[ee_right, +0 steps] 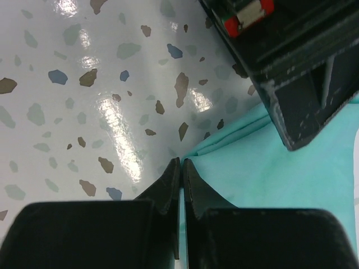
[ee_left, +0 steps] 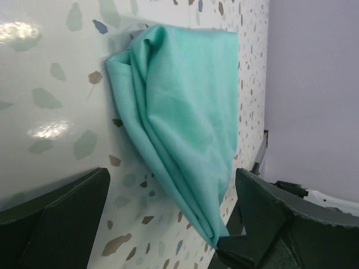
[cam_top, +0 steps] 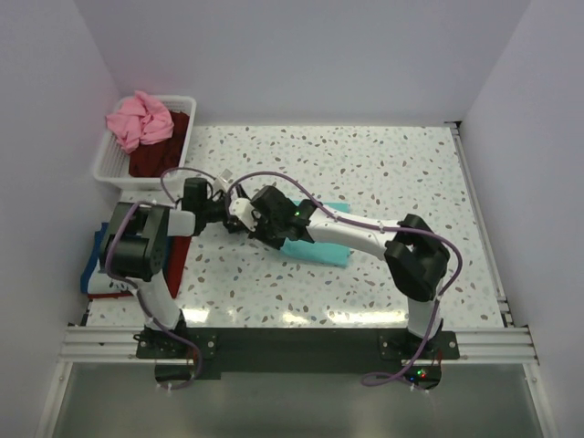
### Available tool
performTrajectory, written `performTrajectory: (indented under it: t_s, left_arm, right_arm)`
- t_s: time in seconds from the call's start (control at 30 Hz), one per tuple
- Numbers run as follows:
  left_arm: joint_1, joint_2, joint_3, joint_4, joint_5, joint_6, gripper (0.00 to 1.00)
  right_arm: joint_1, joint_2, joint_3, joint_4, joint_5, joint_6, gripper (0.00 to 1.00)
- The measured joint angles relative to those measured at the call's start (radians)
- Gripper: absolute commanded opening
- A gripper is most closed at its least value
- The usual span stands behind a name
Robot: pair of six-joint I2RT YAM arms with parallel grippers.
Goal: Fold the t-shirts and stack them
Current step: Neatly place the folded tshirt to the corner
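I will next use my left gripper to pinch the folded teal-green t-shirt's end that faces the stack. The rest can then trail flat for stacking.
A teal-green t-shirt point(cam_top: 315, 248) lies folded on the speckled table point(cam_top: 383, 164), partly under my right arm. My right gripper point(ee_right: 180, 162) is shut on the shirt's left corner, with a thin strip of teal cloth point(ee_right: 280, 168) showing between its fingers. My left gripper point(ee_left: 168, 224) stands wide open just left of that corner, and the teal shirt point(ee_left: 185, 112) hangs between its spread fingers point(ee_left: 56, 218) without touching them. From above, the left gripper point(cam_top: 222, 203) and right gripper point(cam_top: 245, 217) are nearly together.
A white slatted basket point(cam_top: 108, 155) at the back left holds a pink t-shirt point(cam_top: 139, 119) and a dark maroon one point(cam_top: 151, 160). A stack with a blue t-shirt point(cam_top: 94, 255) and a red one point(cam_top: 178, 251) lies at the left edge under my left arm.
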Motion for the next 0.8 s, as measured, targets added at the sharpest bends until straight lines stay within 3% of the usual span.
performTrajectory:
  t_s: [0.33,0.43,0.53,0.6,0.63,0.7,0.73,0.8]
  left_arm:
    - [-0.132,0.085,0.002,0.186,0.003,-0.212,1.0]
    - [-0.135,0.11,0.022,0.191,0.011,-0.246,0.87]
    - [-0.136,0.135,0.045,0.17,0.013,-0.249,0.59]
    - [-0.135,0.143,0.068,0.074,0.006,-0.196,0.21]
    - [-0.135,0.143,0.079,0.036,0.0,-0.17,0.14]
    - [-0.132,0.144,0.122,-0.117,-0.017,-0.069,0.0]
    - [-0.13,0.144,0.142,-0.186,-0.025,-0.018,0.0]
    - [-0.118,0.142,0.183,-0.324,-0.025,0.087,0.0]
  right_arm:
    - [0.0,0.0,0.0,-0.011,-0.028,0.001,0.0]
    - [0.0,0.0,0.0,-0.013,-0.035,0.004,0.0]
    - [-0.001,0.0,0.0,-0.016,-0.054,0.014,0.0]
    - [-0.001,0.0,0.0,-0.023,-0.076,0.027,0.0]
    - [-0.001,0.0,0.0,-0.025,-0.08,0.029,0.02]
    - [-0.001,0.0,0.0,-0.029,-0.1,0.042,0.15]
    - [-0.002,0.0,0.0,-0.031,-0.106,0.048,0.3]
    - [-0.011,-0.006,0.0,-0.042,-0.134,0.072,0.46]
